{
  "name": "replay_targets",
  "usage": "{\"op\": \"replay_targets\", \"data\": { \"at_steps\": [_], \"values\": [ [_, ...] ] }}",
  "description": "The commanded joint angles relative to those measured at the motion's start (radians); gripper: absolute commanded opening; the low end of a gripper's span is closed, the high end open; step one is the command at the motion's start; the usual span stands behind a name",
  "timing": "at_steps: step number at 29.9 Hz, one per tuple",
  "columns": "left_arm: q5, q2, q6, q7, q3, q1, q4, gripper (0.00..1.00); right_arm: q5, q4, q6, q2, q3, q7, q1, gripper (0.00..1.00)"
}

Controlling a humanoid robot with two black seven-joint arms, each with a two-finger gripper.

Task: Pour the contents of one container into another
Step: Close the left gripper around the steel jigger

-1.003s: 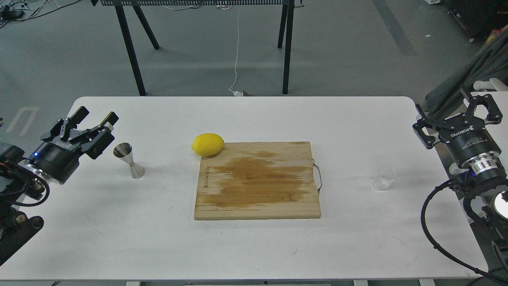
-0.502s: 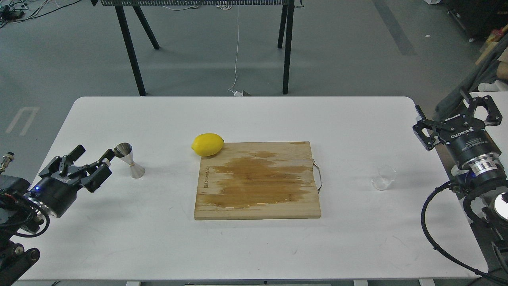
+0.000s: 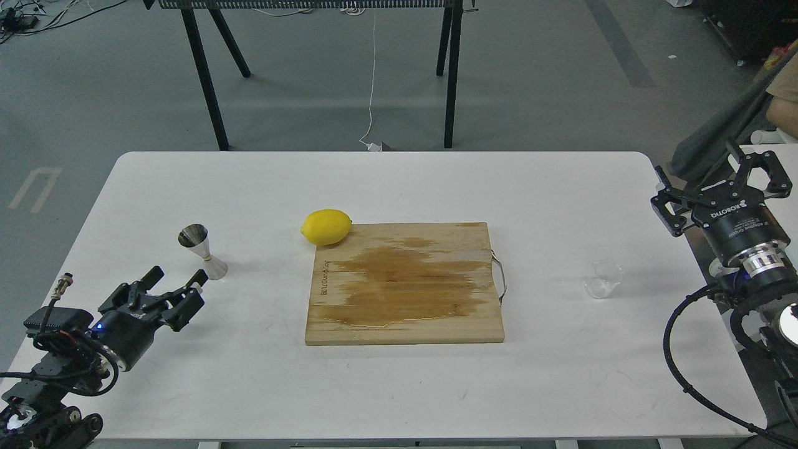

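My left gripper grabs the steel jigger by its narrow middle (image 3: 207, 257) next, since the jigger's flared cups slope outward above and below the middle.
The small clear glass cup (image 3: 603, 279) stands on the white table (image 3: 399, 187) at the right, upright and untouched. At the left stands the shiny steel hourglass jigger (image 3: 202, 251), also upright. My left gripper (image 3: 176, 278) hovers low just below and left of the jigger, open, with nothing between its fingers. Above and right of the glass cup, at the table's right edge, my right gripper (image 3: 717, 178) is open and empty.
A wooden cutting board (image 3: 404, 284) with a wet dark stain lies in the middle of the table. A yellow lemon (image 3: 326, 226) rests at its far left corner. A metal handle (image 3: 500, 276) sticks out from the board's right side.
My left gripper has dropped down and toward the near edge, from beside the jigger's top to below it. The right gripper, cup and jigger have stayed put.
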Motion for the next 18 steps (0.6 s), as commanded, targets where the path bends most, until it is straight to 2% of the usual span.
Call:
{"op": "replay_targets", "data": {
  "at_steps": [1, 18],
  "values": [
    [-0.005, -0.025, 0.000, 0.000, 0.026, -0.042, 0.046, 0.98, 0.000, 0.000, 0.000, -0.001, 0.000, 0.000, 0.000, 0.99],
    [-0.011, -0.128, 0.000, 0.000, 0.101, -0.187, 0.213, 0.98, 0.002, 0.000, 0.000, -0.001, 0.005, 0.000, -0.002, 0.99]
  ]
}}
